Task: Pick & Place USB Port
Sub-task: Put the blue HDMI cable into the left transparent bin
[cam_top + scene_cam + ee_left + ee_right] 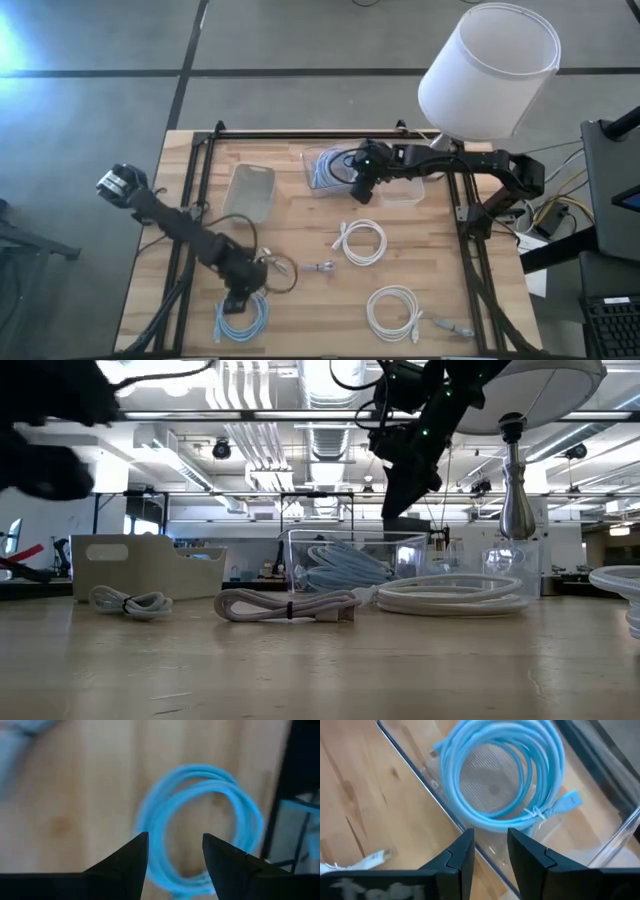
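Observation:
The light-blue coiled cable on the table needs to go in the clear plastic bin (318, 182), so the left gripper should next grab the cable by the bundled parts of its loop.
A light-blue coiled cable (241, 318) lies flat on the wooden table near its near-left corner; it fills the left wrist view (200, 825). My left gripper (240, 296) (175, 855) hovers open just above it, touching nothing. Another light-blue coiled cable (502, 775) lies inside a clear plastic bin (318, 182) (300, 550) at the table's far middle. My right gripper (362, 188) (490, 852) is open and hangs above that bin's near rim; the low view shows its fingertips right by the rim.
Two white coiled cables (360, 241) (393, 311) and small tied bundles of cable (320, 267) (455, 326) lie on the table. A pale tray (250, 190) and a second clear bin (405, 192) stand at the far side. A white lamp shade (490, 70) overhangs the far-right corner.

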